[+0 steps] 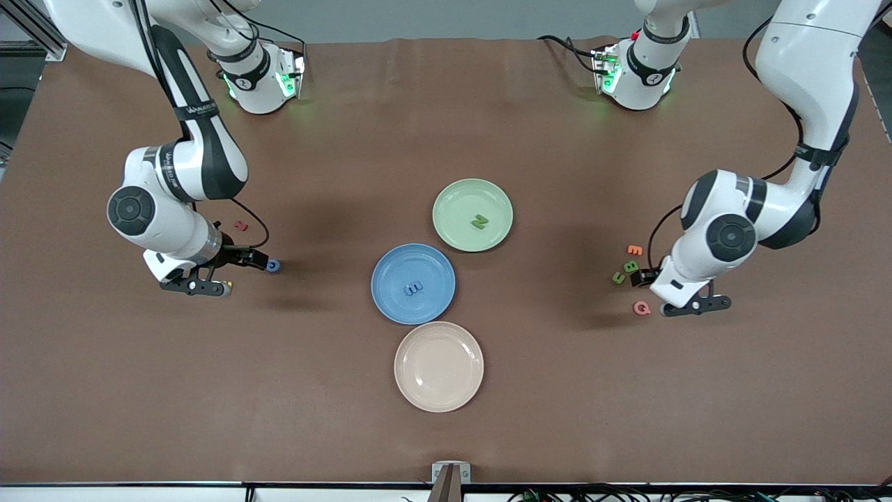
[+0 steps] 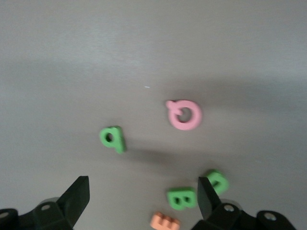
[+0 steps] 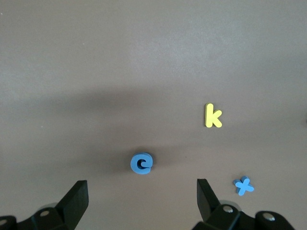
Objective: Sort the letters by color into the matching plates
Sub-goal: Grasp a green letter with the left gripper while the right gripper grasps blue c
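The green q needs to be sorted onto the green plate, so the robot's left gripper should grab it by its round loop (image 2: 109,137) next.
The pale green plate (image 1: 454,202) holds a green letter N (image 1: 479,222). The blue plate (image 1: 394,272), nearer the front camera, holds a blue letter (image 1: 414,287). My left gripper (image 2: 143,182) hangs open and empty over a cluster at the left arm's end: a green B (image 2: 182,198), another green letter (image 2: 218,181) and a green q (image 2: 113,139). My right gripper (image 3: 141,183) hangs open and empty well above the table at the right arm's end, close to a blue c (image 3: 142,163). A blue x (image 3: 243,185) lies beside it.
A beige plate (image 1: 439,380) sits nearest the front camera, touching the blue one. A pink Q (image 2: 184,115) and an orange E (image 2: 165,222) lie among the green letters. A yellow k (image 3: 212,115) and a red letter (image 1: 241,226) lie near the right gripper.
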`<action>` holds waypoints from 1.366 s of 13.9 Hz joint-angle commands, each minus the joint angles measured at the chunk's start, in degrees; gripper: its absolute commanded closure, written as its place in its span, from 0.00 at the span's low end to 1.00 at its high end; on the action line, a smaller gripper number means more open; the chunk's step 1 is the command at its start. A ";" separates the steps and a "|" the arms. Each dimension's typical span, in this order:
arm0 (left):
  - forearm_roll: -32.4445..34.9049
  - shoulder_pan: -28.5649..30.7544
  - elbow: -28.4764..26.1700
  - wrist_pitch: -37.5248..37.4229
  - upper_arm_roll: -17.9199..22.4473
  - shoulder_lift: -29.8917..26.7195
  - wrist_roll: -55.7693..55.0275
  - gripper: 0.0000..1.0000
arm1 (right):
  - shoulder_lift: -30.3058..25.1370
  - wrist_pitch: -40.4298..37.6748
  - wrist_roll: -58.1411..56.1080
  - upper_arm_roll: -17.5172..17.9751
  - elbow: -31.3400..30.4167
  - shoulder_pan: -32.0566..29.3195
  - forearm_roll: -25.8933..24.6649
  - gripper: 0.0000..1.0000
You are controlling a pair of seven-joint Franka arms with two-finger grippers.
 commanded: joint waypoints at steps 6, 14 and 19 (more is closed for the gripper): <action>0.95 6.49 -4.86 9.91 -0.67 1.92 1.87 0.20 | 0.95 2.27 0.10 0.41 -1.49 -0.24 0.68 0.00; 2.44 6.93 -0.73 10.17 -0.23 6.13 1.96 0.26 | 3.50 13.15 4.21 0.41 -8.77 1.78 0.68 0.02; 2.35 6.93 0.68 10.26 -0.14 7.63 1.70 0.32 | 5.52 14.49 5.28 0.41 -9.40 2.05 0.68 0.08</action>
